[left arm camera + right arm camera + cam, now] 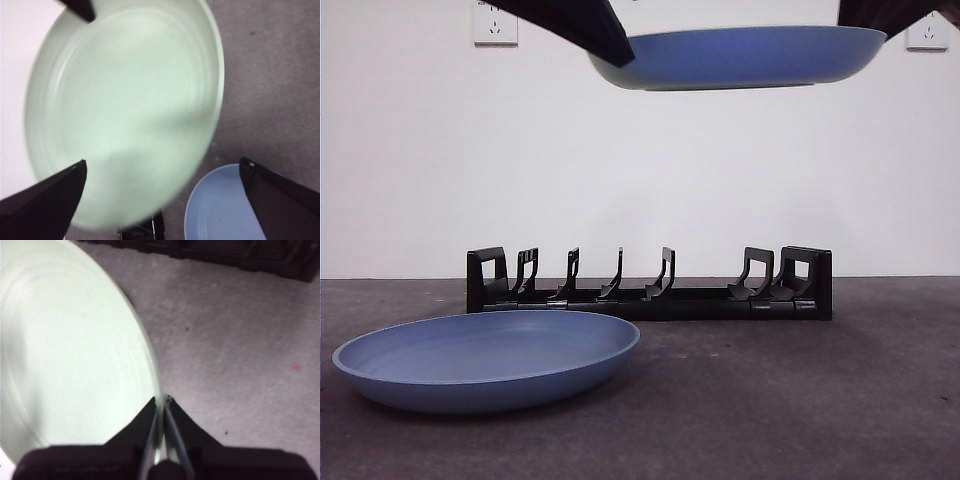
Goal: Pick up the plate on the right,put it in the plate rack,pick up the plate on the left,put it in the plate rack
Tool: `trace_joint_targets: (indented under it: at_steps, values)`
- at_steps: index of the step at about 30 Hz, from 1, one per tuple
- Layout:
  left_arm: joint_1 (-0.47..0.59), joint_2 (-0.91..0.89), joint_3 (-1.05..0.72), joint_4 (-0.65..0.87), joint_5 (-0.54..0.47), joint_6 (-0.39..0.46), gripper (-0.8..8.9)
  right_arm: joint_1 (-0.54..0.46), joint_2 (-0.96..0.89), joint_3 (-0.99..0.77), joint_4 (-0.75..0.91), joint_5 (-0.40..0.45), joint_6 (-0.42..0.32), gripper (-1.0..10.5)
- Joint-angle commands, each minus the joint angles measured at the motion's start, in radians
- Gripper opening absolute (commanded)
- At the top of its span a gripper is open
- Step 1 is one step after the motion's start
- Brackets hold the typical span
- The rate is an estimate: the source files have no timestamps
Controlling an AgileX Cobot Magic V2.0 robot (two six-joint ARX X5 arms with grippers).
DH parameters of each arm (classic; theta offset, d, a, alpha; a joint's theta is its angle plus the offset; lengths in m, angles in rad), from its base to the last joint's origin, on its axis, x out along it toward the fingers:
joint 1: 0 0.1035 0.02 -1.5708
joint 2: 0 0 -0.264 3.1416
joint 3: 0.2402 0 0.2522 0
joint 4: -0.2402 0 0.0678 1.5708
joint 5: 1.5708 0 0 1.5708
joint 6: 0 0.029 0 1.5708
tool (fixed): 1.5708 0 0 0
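The raised plate needs to be set upright in the rack (650, 300), so my left gripper should next grab the raised plate by its rim (610, 70).
A blue plate (750, 55) hangs level, high above the table; it looks pale green in the wrist views (130, 110) (65, 355). My right gripper (162, 407) is shut on its rim and shows as a dark tip at the upper right of the front view (885, 15). My left gripper (162, 162) is open, its jaws spread wide at the plate's opposite edge (590, 30). A second blue plate (485, 360) (220, 205) lies flat on the table at the front left. The black plate rack (650, 300) (225, 252) stands behind it, below the raised plate.
The table (800, 400) is dark grey, and a white wall with two sockets (495, 25) rises behind it. The rack's prongs (665, 272) hold nothing.
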Motion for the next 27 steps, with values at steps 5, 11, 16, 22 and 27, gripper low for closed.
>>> trace_joint_targets:
  at_steps: [5,11,16,22,27]
  values:
    - [-0.003,0.026,-0.002,0.002,-0.006,0.022,4.73,0.035,0.004,0.003,0.004,-0.01,0.028,-0.1]
    - [-0.003,0.026,-0.002,-0.018,-0.006,0.021,1.17,0.035,0.004,0.003,0.004,-0.021,0.034,-0.1]
    - [-0.004,0.026,-0.002,-0.045,-0.002,0.018,0.45,0.035,0.004,0.003,0.005,-0.029,0.035,-0.1]
    - [-0.004,0.026,-0.002,-0.058,-0.002,-0.003,-0.09,0.035,0.004,0.003,0.007,-0.029,0.037,-0.1]
    - [-0.004,0.026,-0.002,-0.059,-0.002,-0.003,-0.09,0.035,0.004,0.003,0.008,-0.029,0.037,-0.1]
